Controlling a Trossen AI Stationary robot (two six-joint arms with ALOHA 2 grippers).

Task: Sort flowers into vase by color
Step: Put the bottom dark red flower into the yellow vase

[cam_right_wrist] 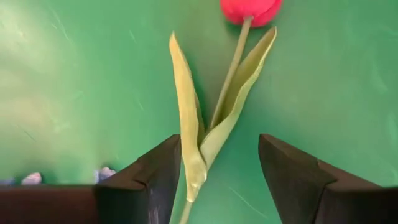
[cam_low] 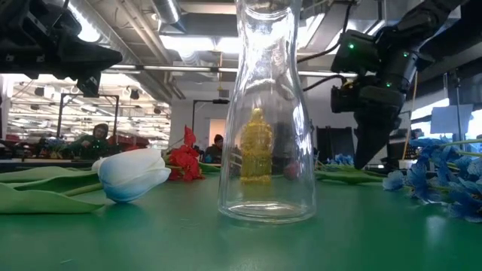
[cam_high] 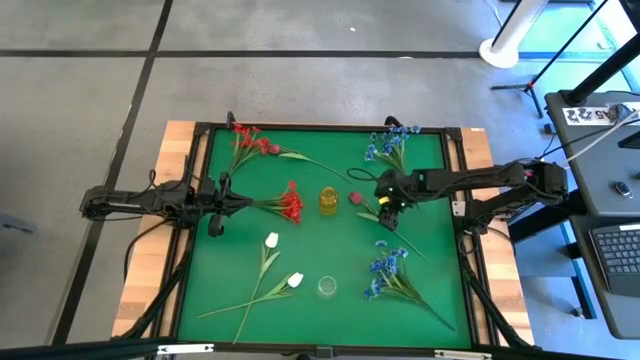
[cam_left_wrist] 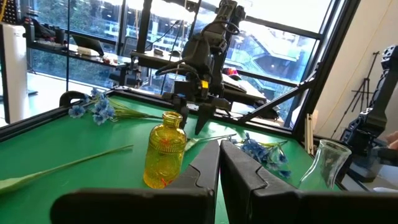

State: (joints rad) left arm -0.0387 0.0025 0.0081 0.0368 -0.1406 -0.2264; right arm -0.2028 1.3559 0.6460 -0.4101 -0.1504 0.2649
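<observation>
Next, the right gripper grabs the pink tulip's thin stem together with the leaves around it to sort the tulip by color.
A dark pink bud lies on the green mat, its stem running toward the near right. My right gripper points down over that stem, open. In the right wrist view its fingers stand on either side of the stem's leaves, with the bud ahead. My left gripper is shut and raised at the mat's left, by the stem end of a red spray. A yellow vase and a clear vase stand upright on the mat.
Another red spray and a blue spray lie at the far side. Two white tulips and a second blue spray lie near. The mat's raised black frame borders everything.
</observation>
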